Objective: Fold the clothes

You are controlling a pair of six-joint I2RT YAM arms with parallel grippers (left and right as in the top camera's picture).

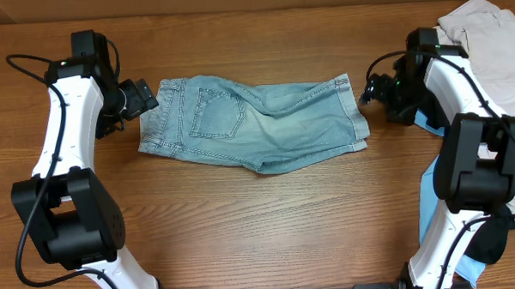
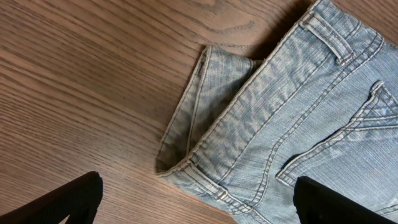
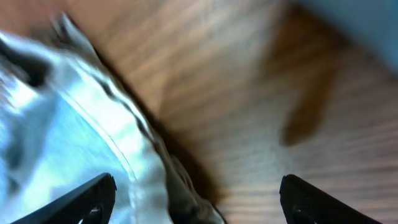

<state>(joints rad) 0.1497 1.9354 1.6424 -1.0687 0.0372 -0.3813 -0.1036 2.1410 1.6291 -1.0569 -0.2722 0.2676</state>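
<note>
My right gripper grips the denim shorts (image 1: 252,123) by the leg hem edge next, to fold the legs over onto the waistband.
The light-blue denim shorts (image 1: 252,123) lie flat across the middle of the table, waistband at the left, leg hems at the right. My left gripper (image 1: 142,97) is open just left of the waistband; the left wrist view shows the waistband corner (image 2: 205,143) between its spread fingers (image 2: 196,202). My right gripper (image 1: 372,91) is open just right of the leg hem. The right wrist view is blurred and shows the hem edge (image 3: 134,155) between its spread fingers (image 3: 199,199). Neither gripper holds anything.
Beige trousers (image 1: 486,38) lie at the back right corner. A sky-blue shirt (image 1: 431,203) hangs at the right edge under the right arm, with a black cloth (image 1: 493,239) lower down. Bare wooden table (image 1: 260,222) in front of the shorts.
</note>
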